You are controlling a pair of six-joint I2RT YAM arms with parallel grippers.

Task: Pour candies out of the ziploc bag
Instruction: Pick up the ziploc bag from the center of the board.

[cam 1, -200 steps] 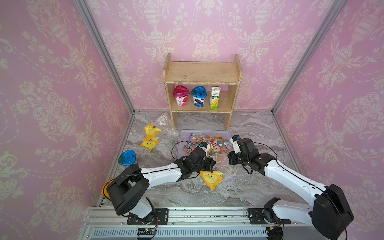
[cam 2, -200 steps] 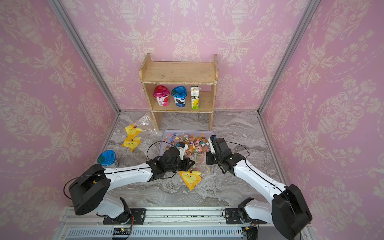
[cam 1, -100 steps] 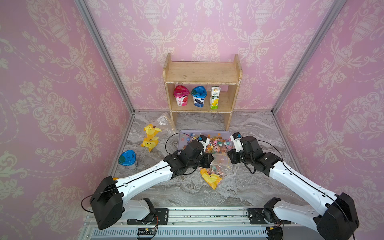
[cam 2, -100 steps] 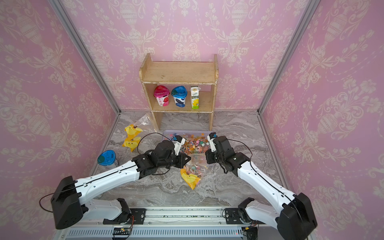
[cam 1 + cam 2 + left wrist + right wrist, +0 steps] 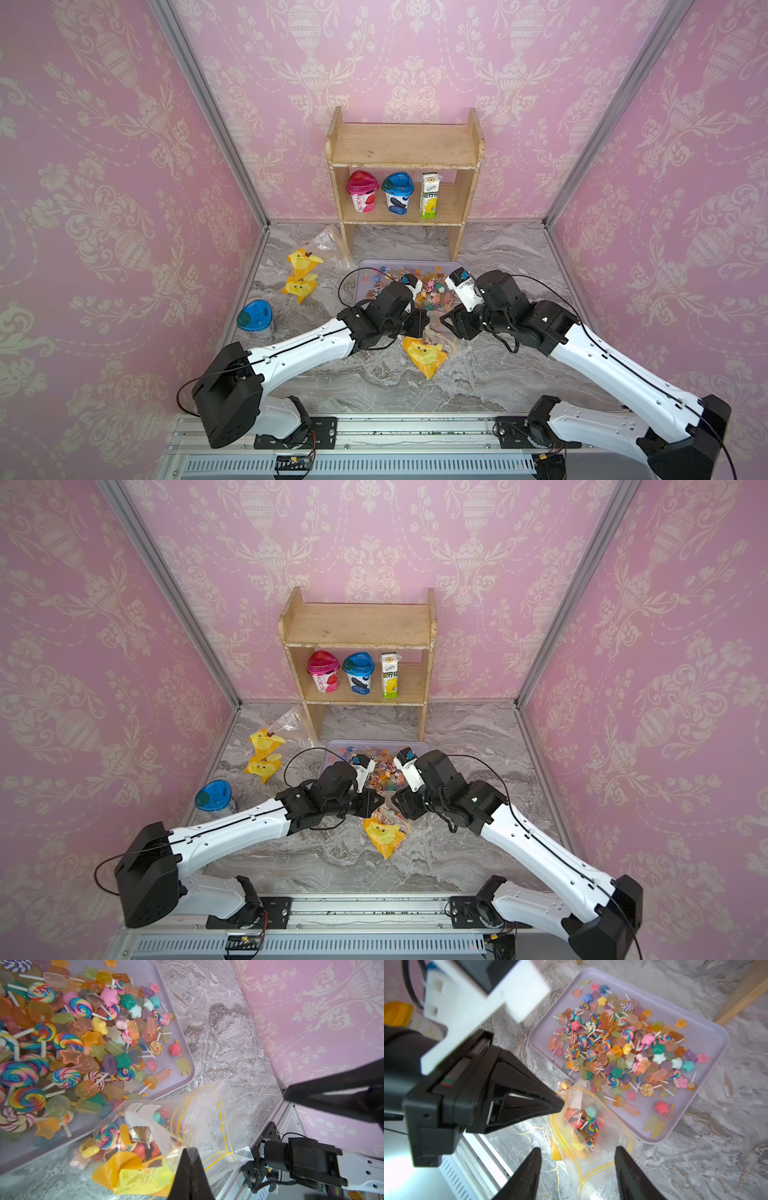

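My right gripper grabs the ziploc bag (image 5: 207, 1118) by its loose zip edge at the opening next, leaving the bag's duck-print end free to tip for pouring.
The ziploc bag (image 5: 207, 1118), clear with a yellow zip line and a yellow duck print, lies at the near edge of a lilac tray (image 5: 145, 972). It shows in both top views (image 5: 426, 355) (image 5: 384, 833). Some candies (image 5: 116, 1138) remain inside it, and many candies (image 5: 623, 1049) are piled on the tray. My left gripper (image 5: 190, 1151) is shut on the bag's clear plastic near its mouth. My right gripper (image 5: 577, 1149) is open, with the bag's zip edge (image 5: 593, 1167) lying loose between its fingers, which do not touch it.
A wooden shelf (image 5: 405, 153) at the back holds two yoghurt cups and a carton. Two yellow duck bags (image 5: 301, 274) with clear plastic tops (image 5: 328, 245) lie at the left. A blue-lidded cup (image 5: 255, 316) stands by the left wall. The two grippers nearly meet over the bag.
My right gripper has gone from shut to open at the bag's edge. The left arm has risen a little, still pinching the bag.
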